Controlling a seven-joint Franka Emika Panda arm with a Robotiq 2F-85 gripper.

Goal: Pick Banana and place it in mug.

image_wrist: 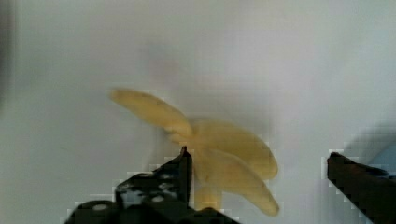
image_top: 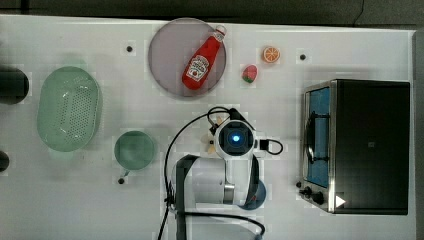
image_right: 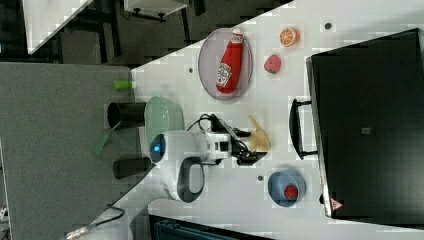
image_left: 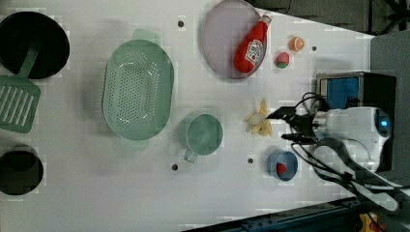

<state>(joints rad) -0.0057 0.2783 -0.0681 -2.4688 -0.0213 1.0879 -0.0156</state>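
Observation:
I should grab the banana next by its middle where the peel flaps meet (image_left: 259, 121), so that my gripper can place it in the mug (image_left: 203, 134).
A peeled yellow banana (image_left: 258, 123) lies on the white table (image_left: 96, 193), right of the mug in the left view. The mug (image_left: 203, 134) is small, round and teal-green, standing upright with its short handle stub toward the table's front edge. My gripper (image_left: 286, 125) is low over the table, beside the banana on the side away from the mug, and it is open. In the wrist view the banana (image_wrist: 224, 154) lies between my spread fingers, close to one black fingertip (image_wrist: 180, 175). From above, my wrist covers most of the banana (image_top: 214, 137); the mug (image_top: 134, 150) stands at the top view's left of it.
A pale-green oval strainer (image_top: 67, 107) sits beyond the mug. A ketchup bottle (image_top: 202, 62) lies on a grey plate (image_top: 165, 50), with a strawberry (image_top: 249, 73) and an orange slice (image_top: 271, 54) nearby. A toaster oven (image_top: 365, 145) and a blue bowl (image_left: 283, 165) stand close to my arm.

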